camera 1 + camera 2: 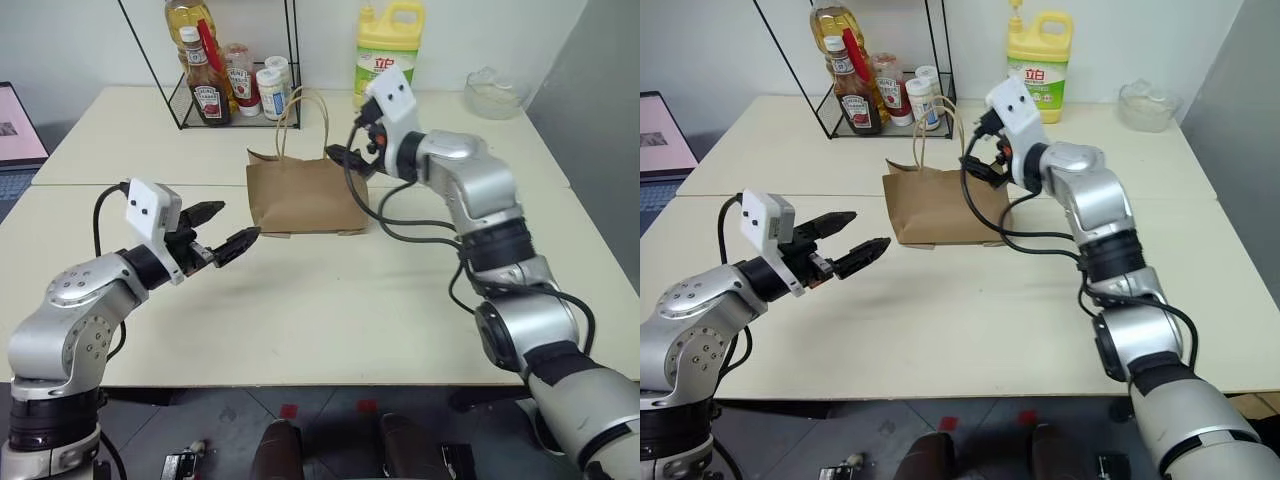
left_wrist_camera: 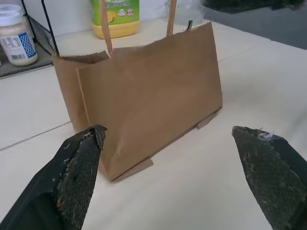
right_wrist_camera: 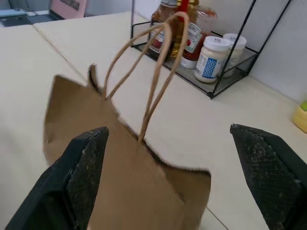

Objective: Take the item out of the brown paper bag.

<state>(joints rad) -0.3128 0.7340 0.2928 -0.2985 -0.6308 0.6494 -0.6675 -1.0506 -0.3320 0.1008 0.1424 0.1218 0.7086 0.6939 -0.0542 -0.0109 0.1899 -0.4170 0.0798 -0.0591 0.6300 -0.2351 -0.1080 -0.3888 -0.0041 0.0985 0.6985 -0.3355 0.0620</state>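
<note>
Next, my left gripper will close, reach behind the bag and tip it over toward my base, since the bag still stands upright with its opening facing up.
The brown paper bag (image 1: pixel 305 195) stands upright in the middle of the table, its two loop handles (image 1: pixel 300 112) sticking up. The item is hidden; the bag's inside cannot be seen. My left gripper (image 1: pixel 233 224) hovers just left of the bag near its lower corner, pointing at it, fingers wide open and empty. In the left wrist view the bag (image 2: pixel 144 91) sits between and beyond the open fingers (image 2: pixel 79 167). My right gripper (image 1: pixel 345 152) is by the bag's upper right edge, open and empty. In the right wrist view the handles (image 3: pixel 153 62) rise beyond the spread fingers (image 3: pixel 268 167).
A black wire rack (image 1: pixel 225 95) at the back holds a ketchup bottle (image 1: pixel 205 90), an oil bottle and jars. A yellow detergent jug (image 1: pixel 388 45) stands behind the right gripper. A glass bowl (image 1: pixel 495 92) sits back right. A pink screen (image 1: pixel 15 125) is at the far left.
</note>
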